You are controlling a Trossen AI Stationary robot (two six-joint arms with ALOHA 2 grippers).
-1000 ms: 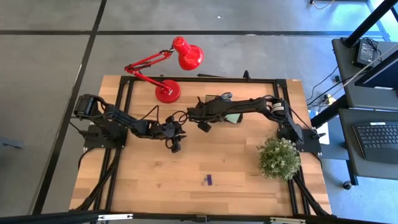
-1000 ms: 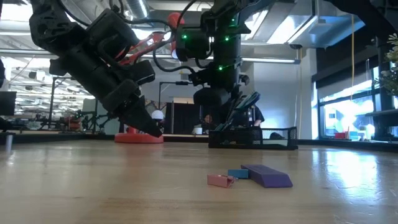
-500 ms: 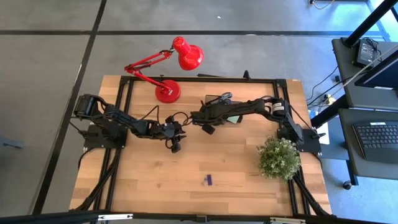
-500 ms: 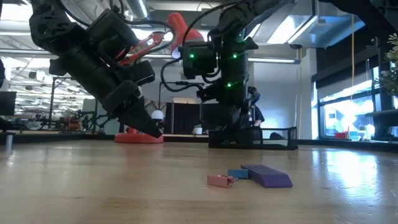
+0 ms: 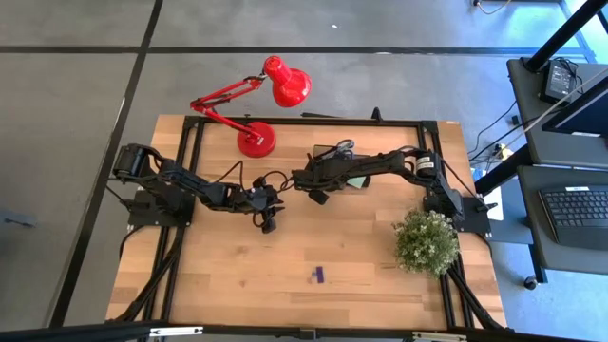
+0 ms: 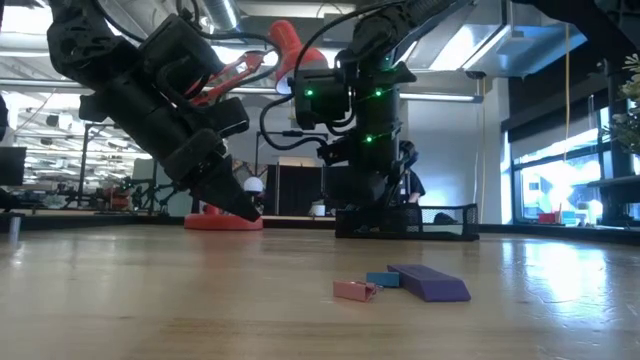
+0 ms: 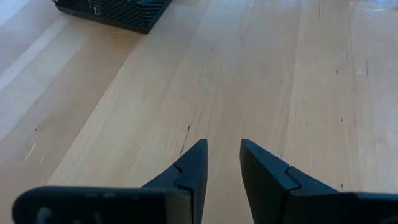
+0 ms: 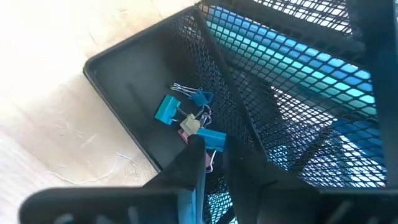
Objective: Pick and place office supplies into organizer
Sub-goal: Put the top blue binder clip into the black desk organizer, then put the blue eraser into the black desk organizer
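My right gripper has the blue clip inside the low tray's rim in the right wrist view, so it needs to open.
The black mesh organizer (image 5: 344, 167) stands at the table's far middle; it also shows in the low view (image 6: 440, 219). Its low tray (image 8: 134, 93) holds several small clips: a blue one (image 8: 166, 109), a smaller blue one (image 8: 199, 98) and a pale pink one (image 8: 189, 124). My right gripper (image 8: 212, 163) reaches down into that tray, fingers nearly together, with a blue clip (image 8: 212, 139) at their tips. My left gripper (image 7: 222, 157) hangs open over bare wood left of centre (image 5: 269, 221), nothing between its fingers. A purple piece (image 5: 318, 275) lies near the front. My right gripper has a small blue clip (image 8: 210, 148) at its two fingertips, coming down on a slant from above into the organizer's low tray. The fingers hide most of the clip, so the part held does not show. Whether the clip touches the tray floor cannot be told.
A red desk lamp (image 5: 256, 139) stands at the far left, a green bushy plant (image 5: 426, 241) at the right. A purple piece (image 6: 432, 283), a blue one (image 6: 382, 279) and a pink one (image 6: 352, 290) lie together on the wood near the front. A black frame (image 5: 313, 122) rims the table.
My right gripper has sunk toward the organizer's low tray and shifted slightly toward the table's near edge, then kept still over the last half second. Its finger gap looks unchanged. My left arm has kept still.
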